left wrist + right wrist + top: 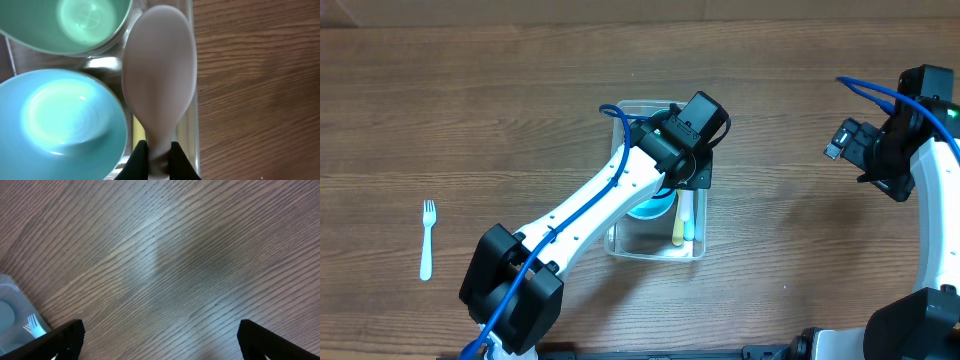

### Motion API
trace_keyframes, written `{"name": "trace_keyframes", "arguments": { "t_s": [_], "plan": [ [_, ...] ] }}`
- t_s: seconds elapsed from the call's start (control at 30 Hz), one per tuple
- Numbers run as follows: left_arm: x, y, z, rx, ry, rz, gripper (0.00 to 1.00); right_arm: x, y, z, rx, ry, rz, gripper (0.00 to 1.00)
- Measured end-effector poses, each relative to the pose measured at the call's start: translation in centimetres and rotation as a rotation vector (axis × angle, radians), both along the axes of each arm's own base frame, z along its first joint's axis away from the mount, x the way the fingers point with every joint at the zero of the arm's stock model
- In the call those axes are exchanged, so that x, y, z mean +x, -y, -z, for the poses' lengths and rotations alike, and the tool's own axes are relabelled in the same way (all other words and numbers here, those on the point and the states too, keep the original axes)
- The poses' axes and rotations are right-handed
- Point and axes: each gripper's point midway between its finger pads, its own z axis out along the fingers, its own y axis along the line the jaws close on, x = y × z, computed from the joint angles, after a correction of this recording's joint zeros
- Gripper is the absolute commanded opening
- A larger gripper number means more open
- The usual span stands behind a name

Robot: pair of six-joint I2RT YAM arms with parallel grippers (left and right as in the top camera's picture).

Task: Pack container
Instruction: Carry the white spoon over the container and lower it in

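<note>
My left gripper is ready to release the spoon. The spoon's handle (685, 205) hangs over the yellow utensil (677, 230), inside the container's side beside the light-blue bowl.
The clear plastic container (630, 247) stands at the table's centre. It holds a light-blue bowl (650, 208), a yellow utensil (677, 230) and a pale-blue utensil (688, 222). My left gripper (696, 172) hangs over the container's right side, shut on the handle of a pale beige spoon (159, 75). In the left wrist view the spoon points along the container's right wall (193, 120), beside a green bowl (85, 22) and the light-blue bowl (60, 120). My right gripper (850, 148) is open and empty over bare wood at the right (160, 335).
A light-blue fork (426, 238) lies on the table at the far left. The container's corner (12, 307) shows at the lower left of the right wrist view, with pale fork tines (32, 325) in it. The table is brown wood.
</note>
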Motion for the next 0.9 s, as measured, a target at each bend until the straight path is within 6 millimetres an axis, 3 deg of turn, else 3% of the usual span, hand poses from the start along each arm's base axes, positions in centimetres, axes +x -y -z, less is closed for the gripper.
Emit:
{"name": "trace_keyframes", "arguments": {
  "t_s": [0.03, 0.1, 0.17, 0.33, 0.47, 0.57, 0.7, 0.77, 0.9],
  "plan": [
    [0.0, 0.1, 0.0, -0.003, -0.001, 0.001, 0.14, 0.0, 0.0, 0.0, 0.0, 0.0, 0.0, 1.0],
    [-0.1, 0.2, 0.0, -0.011, -0.008, -0.002, 0.47, 0.0, 0.0, 0.0, 0.0, 0.0, 0.0, 1.0],
    [-0.3, 0.3, 0.0, -0.017, -0.015, -0.002, 0.62, 0.0, 0.0, 0.0, 0.0, 0.0, 0.0, 1.0],
    [-0.4, 0.3, -0.4, -0.013, -0.022, 0.006, 0.65, 0.0, 0.0, 0.0, -0.001, 0.001, 0.0, 1.0],
    [-0.4, -0.5, -3.9, 0.007, -0.021, 0.014, 0.65, 0.0, 0.0, 0.0, -0.001, 0.0, 0.0, 1.0],
    [0.3, -3.7, -8.1, 0.069, 0.003, -0.043, 0.66, 0.0, 0.0, 0.0, 0.0, 0.0, 0.0, 1.0],
    [0.7, -11.8, -11.7, 0.23, -0.008, -0.18, 0.67, 0.0, 0.0, 0.0, 0.0, 0.0, 0.0, 1.0],
    [1.0, -15.9, -12.1, 0.292, -0.033, -0.26, 0.69, 0.0, 0.0, 0.0, 0.0, 0.0, 0.0, 1.0],
    [2.2, -20.8, -12.0, 0.324, -0.065, -0.353, 0.71, 0.0, 0.0, 0.0, 0.0, 0.0, 0.0, 1.0]
  ]
}}
